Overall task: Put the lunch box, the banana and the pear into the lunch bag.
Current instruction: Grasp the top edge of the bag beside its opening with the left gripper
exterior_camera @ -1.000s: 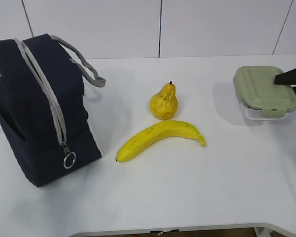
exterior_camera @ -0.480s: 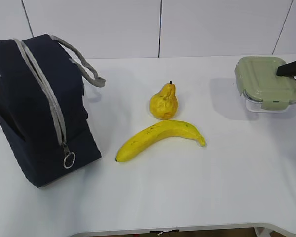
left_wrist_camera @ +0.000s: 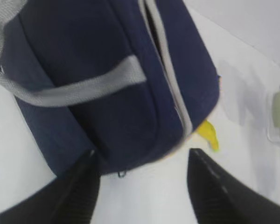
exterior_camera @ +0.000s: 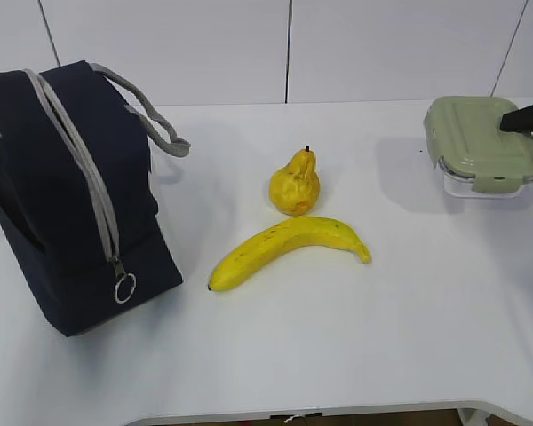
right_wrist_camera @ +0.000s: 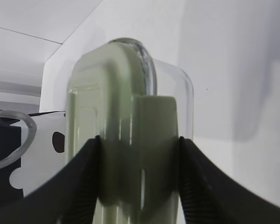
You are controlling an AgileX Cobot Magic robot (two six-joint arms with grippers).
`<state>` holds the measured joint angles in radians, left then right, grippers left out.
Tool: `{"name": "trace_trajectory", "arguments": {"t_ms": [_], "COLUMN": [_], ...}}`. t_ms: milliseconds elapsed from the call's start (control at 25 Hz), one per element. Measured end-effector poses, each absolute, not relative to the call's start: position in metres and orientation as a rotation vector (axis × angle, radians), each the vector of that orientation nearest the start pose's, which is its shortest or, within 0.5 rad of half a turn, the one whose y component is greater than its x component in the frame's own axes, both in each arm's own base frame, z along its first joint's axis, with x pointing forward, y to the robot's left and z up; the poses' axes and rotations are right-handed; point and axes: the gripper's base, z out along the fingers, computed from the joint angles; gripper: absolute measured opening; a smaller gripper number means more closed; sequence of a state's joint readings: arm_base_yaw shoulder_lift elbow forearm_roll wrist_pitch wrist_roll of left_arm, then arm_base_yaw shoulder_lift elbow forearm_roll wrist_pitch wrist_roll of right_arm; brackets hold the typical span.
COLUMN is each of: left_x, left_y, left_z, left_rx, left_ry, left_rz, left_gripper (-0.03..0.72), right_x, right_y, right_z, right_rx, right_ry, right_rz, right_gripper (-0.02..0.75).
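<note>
My fingers open far less wide than the bag's navy body bulges, so my left gripper should grab the bag by its thin top edge beside the opening next.
The navy lunch bag (exterior_camera: pixel 62 204) stands at the left, its grey zipper running over the top and a ring pull (exterior_camera: pixel 124 287) hanging at the near end. The pear (exterior_camera: pixel 295 185) stands upright mid-table, with the banana (exterior_camera: pixel 284 248) lying just in front of it. At the far right my right gripper (exterior_camera: pixel 529 124) is shut on the green-lidded lunch box (exterior_camera: pixel 480 142), held tilted above the table. In the right wrist view the gripper (right_wrist_camera: pixel 139 140) clamps the box (right_wrist_camera: pixel 116 93) between both fingers. My left gripper (left_wrist_camera: pixel 143 154) is open, empty, close to the bag (left_wrist_camera: pixel 107 93); the banana's tip (left_wrist_camera: pixel 207 133) peeks past it.
Grey strap handles (exterior_camera: pixel 155 124) stick out from the bag toward the pear. The white table (exterior_camera: pixel 382 337) ends at a front edge near the bottom of the exterior view. A white panelled wall stands behind it.
The lunch box has risen off the table and shifted slightly right in the right gripper's hold. The bag, the pear and the banana have not moved.
</note>
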<state>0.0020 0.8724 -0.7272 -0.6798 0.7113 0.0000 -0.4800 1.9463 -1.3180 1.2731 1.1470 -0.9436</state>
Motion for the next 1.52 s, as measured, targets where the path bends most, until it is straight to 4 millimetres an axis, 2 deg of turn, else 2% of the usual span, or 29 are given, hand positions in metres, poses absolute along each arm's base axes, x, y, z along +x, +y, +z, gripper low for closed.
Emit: {"name": "trace_trajectory", "arguments": {"t_ms": [120,240,360,560,720,960,1040,1080,1240,1320,1400,1520], "left_x": [0.185,0.2,0.213,0.229,0.237,0.241,0.242,0.242,0.242,0.242,0.242,0.242], "left_y": [-0.036,-0.038,-0.041,-0.041,-0.041,-0.042,-0.043,-0.043,-0.044,-0.044,-0.044,-0.044], "left_z": [0.311,0.305,0.301,0.285,0.275,0.274,0.276,0.276,0.277,0.277,0.277,0.277], "left_rx": [-0.452,-0.524,-0.55,-0.588,-0.601,-0.615,-0.623,-0.624,-0.628,-0.626,-0.623,-0.621], "left_ry": [2.241,2.226,2.188,2.224,2.253,2.234,2.215,2.211,2.203,2.203,2.204,2.207], "left_rz": [-0.773,-0.845,-0.918,-0.933,-0.924,-0.954,-0.978,-0.983,-0.997,-0.996,-0.996,-1.0], "left_gripper": [0.5,0.521,0.526,0.526,0.526,0.515,0.465,0.417,0.154,0.063,0.02,0.013], "right_x": [0.378,0.379,0.381,0.384,0.385,0.385,0.386,0.386,0.387,0.387,0.388,0.389], "right_y": [-0.107,-0.105,-0.096,-0.082,-0.079,-0.078,-0.077,-0.077,-0.076,-0.076,-0.074,-0.068], "right_z": [0.222,0.222,0.222,0.222,0.222,0.223,0.223,0.224,0.225,0.225,0.225,0.225], "right_rx": [0.221,0.215,0.191,0.149,0.139,0.145,0.146,0.149,0.156,0.158,0.153,0.135], "right_ry": [2.232,2.235,2.242,2.254,2.255,2.245,2.24,2.236,2.225,2.22,2.221,2.226], "right_rz": [1.134,1.139,1.151,1.172,1.182,1.19,1.195,1.197,1.206,1.21,1.213,1.221], "right_gripper": [0.381,0.381,0.381,0.381,0.381,0.381,0.381,0.381,0.381,0.381,0.381,0.381]}}
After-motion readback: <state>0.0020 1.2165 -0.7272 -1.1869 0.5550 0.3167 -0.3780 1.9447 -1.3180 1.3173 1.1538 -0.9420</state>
